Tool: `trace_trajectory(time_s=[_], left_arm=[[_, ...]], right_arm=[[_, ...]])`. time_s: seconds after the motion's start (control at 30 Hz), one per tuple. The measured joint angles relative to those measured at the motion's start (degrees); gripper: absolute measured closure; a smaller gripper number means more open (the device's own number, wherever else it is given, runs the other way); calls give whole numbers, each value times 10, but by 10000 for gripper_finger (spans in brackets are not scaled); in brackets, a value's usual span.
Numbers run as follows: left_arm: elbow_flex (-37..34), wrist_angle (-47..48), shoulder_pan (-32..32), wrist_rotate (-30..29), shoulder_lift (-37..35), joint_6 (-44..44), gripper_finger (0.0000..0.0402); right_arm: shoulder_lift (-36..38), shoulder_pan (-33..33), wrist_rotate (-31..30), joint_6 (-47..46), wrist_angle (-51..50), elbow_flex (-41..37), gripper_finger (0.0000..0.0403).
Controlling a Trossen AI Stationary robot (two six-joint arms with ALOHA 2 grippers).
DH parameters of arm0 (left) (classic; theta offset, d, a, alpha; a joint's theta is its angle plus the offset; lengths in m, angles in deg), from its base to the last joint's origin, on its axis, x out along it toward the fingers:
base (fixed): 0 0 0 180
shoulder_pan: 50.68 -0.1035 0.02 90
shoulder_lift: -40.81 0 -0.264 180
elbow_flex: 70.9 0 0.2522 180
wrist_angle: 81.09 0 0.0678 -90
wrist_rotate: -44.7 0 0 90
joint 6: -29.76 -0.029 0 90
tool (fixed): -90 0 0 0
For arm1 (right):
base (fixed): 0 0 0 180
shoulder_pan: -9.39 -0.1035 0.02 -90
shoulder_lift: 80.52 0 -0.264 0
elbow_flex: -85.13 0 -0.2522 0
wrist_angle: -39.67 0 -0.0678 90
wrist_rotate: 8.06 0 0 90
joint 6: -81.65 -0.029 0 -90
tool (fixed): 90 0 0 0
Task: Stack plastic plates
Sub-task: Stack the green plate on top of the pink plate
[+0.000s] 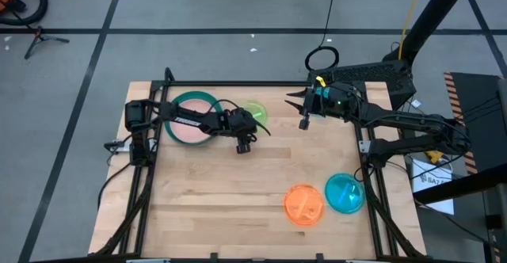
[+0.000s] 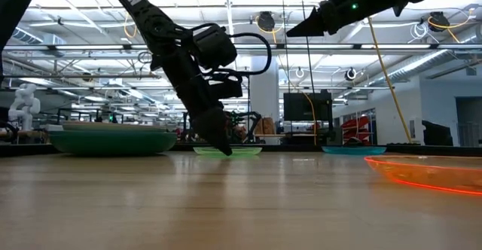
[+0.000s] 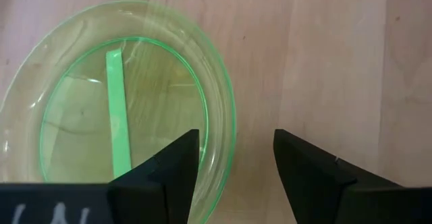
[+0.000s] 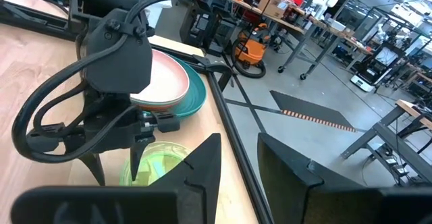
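The lime plate (image 3: 128,109) goes on the stack of larger plates. My left gripper needs to grab it by its rim (image 3: 224,150) next.
A translucent lime plate (image 1: 257,111) (image 3: 128,109) lies flat on the table's far middle. My left gripper (image 1: 247,127) (image 3: 235,163) (image 2: 224,149) points down over the plate's edge, open, one finger above the inside and one beyond the rim. A stack of larger plates (image 1: 190,120) (image 4: 177,86), pink on top over red-orange and teal, sits at the far left. A translucent orange plate (image 1: 304,205) and a blue plate (image 1: 344,193) lie flat near the right edge. My right gripper (image 1: 295,108) (image 2: 301,28) (image 4: 237,177) hovers high and open, right of the lime plate. My left gripper comes from above, pointing down, and straddles the lime plate's rim (image 3: 226,126) with open fingers. I cannot tell whether a fingertip touches the plate, which lies flat on the table.
Bare wood (image 1: 222,192) stretches across the table's near left and middle. Black frame rails (image 1: 150,176) run along the table's sides. The floor and workshop benches lie beyond the far edge.
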Motion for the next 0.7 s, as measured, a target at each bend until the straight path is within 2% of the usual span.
trace_trajectory(time_s=[0.57,0.7], left_arm=[[1,-14,0,-12,13,-12,205],[1,-15,1,-12,14,-23,229]], right_arm=[[0,0,0,0,0,0,313],[0,0,0,0,0,0,313]])
